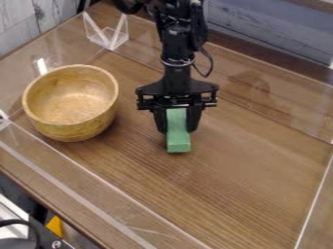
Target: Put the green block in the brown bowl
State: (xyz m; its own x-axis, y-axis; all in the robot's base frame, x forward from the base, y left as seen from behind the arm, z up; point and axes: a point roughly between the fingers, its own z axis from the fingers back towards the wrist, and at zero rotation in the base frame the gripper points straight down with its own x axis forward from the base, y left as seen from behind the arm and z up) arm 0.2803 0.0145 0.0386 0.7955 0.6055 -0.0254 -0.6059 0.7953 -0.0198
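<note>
The green block (178,139) is over the empty table beside the brown bowl, outside the bowl's rim, so my gripper should move it over the bowl before releasing.
The green block (178,139) is a slim green bar near the middle of the wooden table. Its upper end sits between the black fingers and its lower end points toward the front. My gripper (177,121) points straight down with its fingers closed against the block's two sides. The block's lower end looks close to the tabletop; I cannot tell whether it touches. The brown bowl (76,126) stands empty to the left of the gripper, a short gap away, with its round wooden rim fully in view.
A clear plastic stand (107,35) sits at the back left. Low transparent walls (78,199) run along the table's front and left sides. Bare wooden tabletop (254,165) lies to the right of and in front of the gripper.
</note>
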